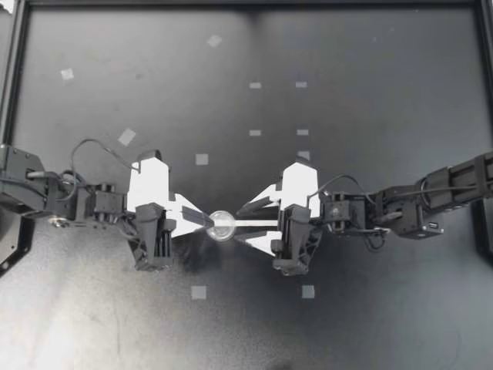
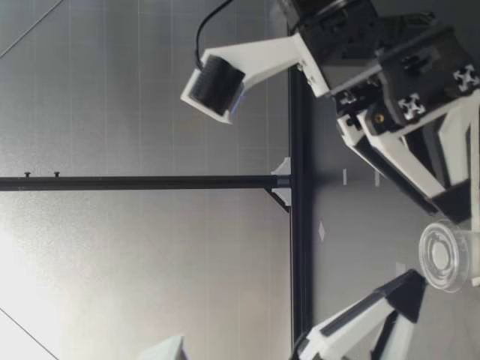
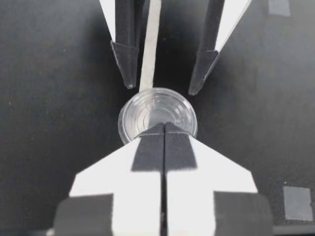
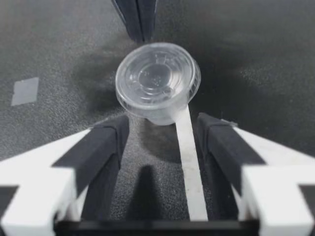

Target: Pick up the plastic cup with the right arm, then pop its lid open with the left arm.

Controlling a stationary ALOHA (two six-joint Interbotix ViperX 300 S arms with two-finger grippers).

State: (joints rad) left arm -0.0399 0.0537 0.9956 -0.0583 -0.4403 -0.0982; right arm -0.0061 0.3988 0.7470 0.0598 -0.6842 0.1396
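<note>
My right gripper grabs the small clear lidded cup by its body (image 4: 162, 117) next, so the lid stays free to be popped open.
A small clear lidded cup (image 1: 223, 226) stands on the table between my two grippers, near the table's middle. My left gripper (image 1: 206, 222) is shut, its joined fingertips at the cup's near rim (image 3: 165, 127). In the right wrist view the cup (image 4: 157, 81) is upright and casts a shadow below. My right gripper (image 1: 240, 223) stands open just short of the cup, its fingers (image 4: 110, 142) wide apart and clear of it. A white strip (image 4: 189, 162) runs from under the cup back between those fingers. The low view shows the cup (image 2: 444, 255) between both grippers.
Small grey tape squares (image 1: 199, 292) (image 1: 308, 291) (image 1: 202, 159) dot the black table. A black frame rail (image 1: 15, 77) borders the table on the left and far sides. Open table surface lies on the far side of both arms.
</note>
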